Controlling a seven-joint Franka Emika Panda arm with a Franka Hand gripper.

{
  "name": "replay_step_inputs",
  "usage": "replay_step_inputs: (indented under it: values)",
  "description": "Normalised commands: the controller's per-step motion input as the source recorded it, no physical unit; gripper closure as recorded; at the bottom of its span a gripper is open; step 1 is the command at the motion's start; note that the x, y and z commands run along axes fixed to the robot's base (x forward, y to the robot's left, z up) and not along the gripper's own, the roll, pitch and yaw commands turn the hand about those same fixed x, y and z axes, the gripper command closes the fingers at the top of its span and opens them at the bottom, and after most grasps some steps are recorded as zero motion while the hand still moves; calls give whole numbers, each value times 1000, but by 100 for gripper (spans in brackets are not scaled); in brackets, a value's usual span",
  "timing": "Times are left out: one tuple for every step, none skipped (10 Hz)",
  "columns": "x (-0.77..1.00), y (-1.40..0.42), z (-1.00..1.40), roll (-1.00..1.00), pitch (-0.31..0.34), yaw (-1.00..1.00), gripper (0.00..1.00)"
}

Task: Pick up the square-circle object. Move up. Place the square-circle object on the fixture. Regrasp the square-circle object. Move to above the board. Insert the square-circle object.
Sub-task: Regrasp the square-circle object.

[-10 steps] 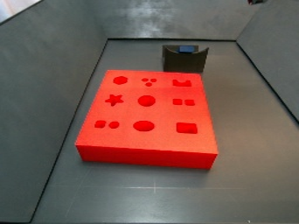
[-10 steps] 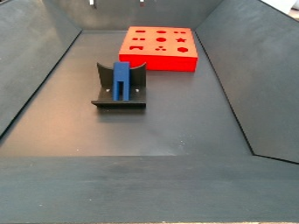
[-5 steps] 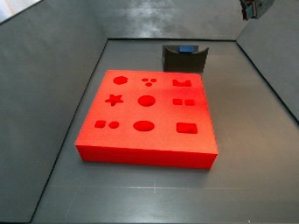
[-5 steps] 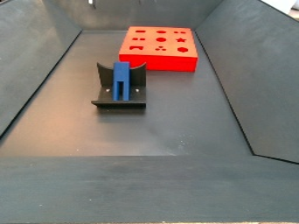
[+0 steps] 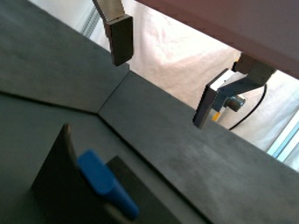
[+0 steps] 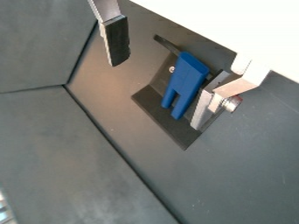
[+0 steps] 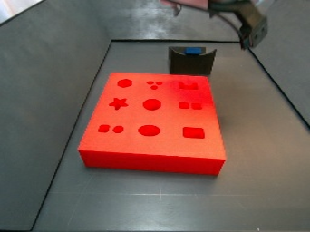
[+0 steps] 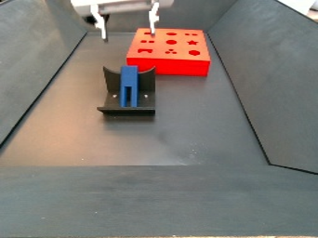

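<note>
The blue square-circle object needs its pegs free to go into the board (image 7: 151,118), so my gripper needs to reach the object and grab its solid top end.
The square-circle object (image 8: 129,84), a small blue pronged piece, stands upright in the dark fixture (image 8: 112,90); in a side view only its top (image 7: 191,51) shows above the fixture (image 7: 182,63). My gripper (image 8: 126,22) is open and empty, high above the fixture, and looks blurred in a side view (image 7: 252,34). In the wrist views the gripper (image 6: 160,74) (image 5: 163,74) has wide-apart fingers, with the blue piece (image 6: 184,83) (image 5: 107,182) far below on the fixture (image 6: 149,101) (image 5: 59,175). The red board (image 7: 151,118) (image 8: 168,51) lies flat beside the fixture.
Grey sloped walls (image 8: 37,65) enclose the dark floor (image 8: 162,139) on all sides. The board has several shaped holes in its top.
The gripper has come down into view from above in both side views; before, only its tip showed at the top edge. The blue piece, fixture and board have not moved.
</note>
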Motion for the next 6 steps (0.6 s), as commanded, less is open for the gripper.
replay_step_inputs:
  values:
    - [80, 52, -1000, 74, -127, 51, 0]
    - [89, 47, -1000, 73, -119, 11, 0]
    - [97, 44, -1000, 72, -106, -13, 0]
    - [106, 37, -1000, 71, -87, -30, 0]
    - [102, 26, -877, 72, -64, -42, 0]
    - [90, 14, -672, 70, -33, -45, 0]
